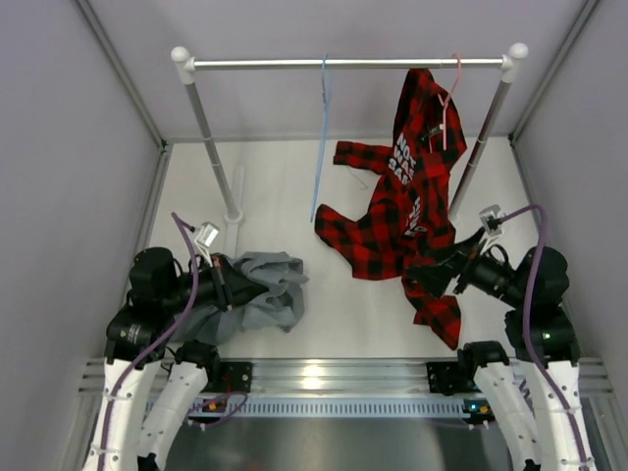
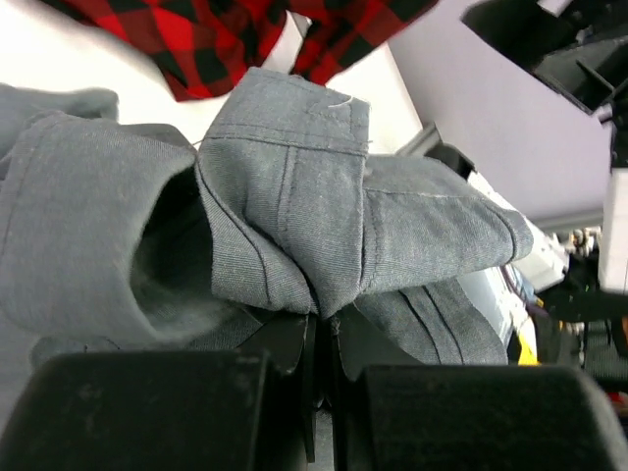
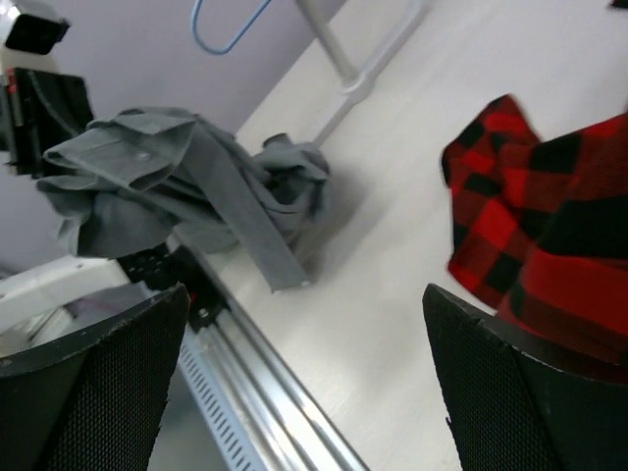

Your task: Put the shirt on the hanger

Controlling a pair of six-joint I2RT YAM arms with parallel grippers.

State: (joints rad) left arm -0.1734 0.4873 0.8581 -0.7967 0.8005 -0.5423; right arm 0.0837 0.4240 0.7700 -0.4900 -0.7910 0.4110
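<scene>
My right gripper should next grab the grey shirt by a loose fold facing the plaid shirt (image 3: pixel 277 257). That leaves the left gripper's side free to grip again for the hanger.
The grey shirt (image 1: pixel 263 291) lies bunched at the near left of the table. My left gripper (image 1: pixel 234 283) is shut on a fold of it; in the left wrist view the grey fabric (image 2: pixel 294 196) is pinched between the closed jaws. The shirt also shows in the right wrist view (image 3: pixel 186 186). The light-blue hanger (image 1: pixel 323 137) hangs from the rail (image 1: pixel 343 63) at the back; its lower loop shows in the right wrist view (image 3: pixel 228 29). My right gripper (image 1: pixel 424 278) is open and empty, over the near edge of the plaid shirt.
A red-and-black plaid shirt (image 1: pixel 402 211) hangs on a pink hanger (image 1: pixel 449 98) and spreads over the table's right. The rail stands on two slanted posts (image 1: pixel 211 137). A metal rail (image 1: pixel 343 373) runs along the near edge.
</scene>
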